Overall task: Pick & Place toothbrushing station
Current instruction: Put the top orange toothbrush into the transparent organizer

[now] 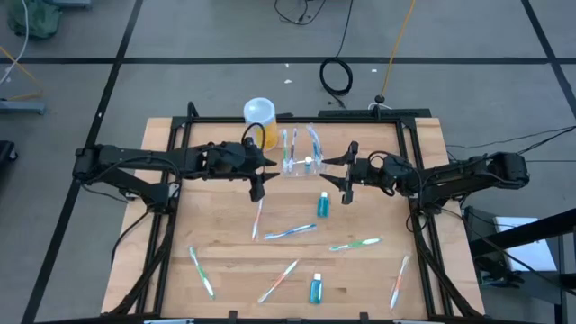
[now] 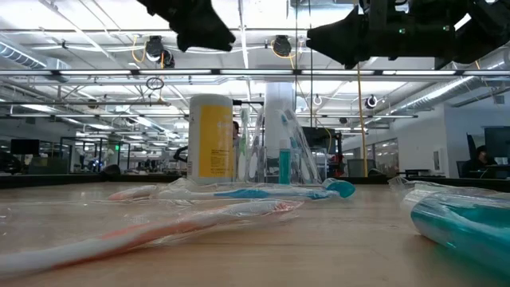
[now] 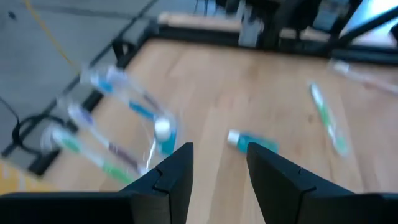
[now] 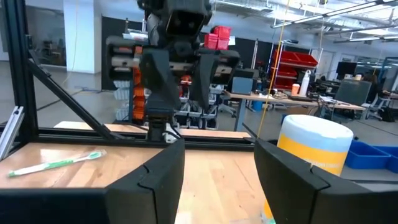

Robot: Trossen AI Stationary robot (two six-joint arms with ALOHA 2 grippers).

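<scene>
My left gripper should grab the wrapped toothbrush by its neck (image 1: 259, 210) next. The toothbrush's bristle head then stays free to stand up in the toothbrushing station (image 1: 301, 155).
The toothbrushing station (image 1: 301, 155), a low see-through holder with upright toothbrushes and a tube in its slots, stands on its base on the wooden table at the far middle. It also shows in the low view (image 2: 279, 155) and the left wrist view (image 3: 124, 124). My left gripper (image 1: 266, 166) hangs open above the table just left of the station. In its own view nothing is between its fingers (image 3: 177, 177). My right gripper (image 1: 331, 166) hangs open just right of the station. It points across at the left arm, its fingers (image 4: 161, 180) also with nothing between them.
A yellow-and-white wipes canister with a white lid (image 1: 258, 121) stands just far-left of the station. Loose toothbrushes (image 1: 290, 232) (image 1: 355, 243) and two teal tubes (image 1: 322, 205) (image 1: 315, 288) lie scattered over the table's near half. A black frame (image 1: 409, 162) edges the table.
</scene>
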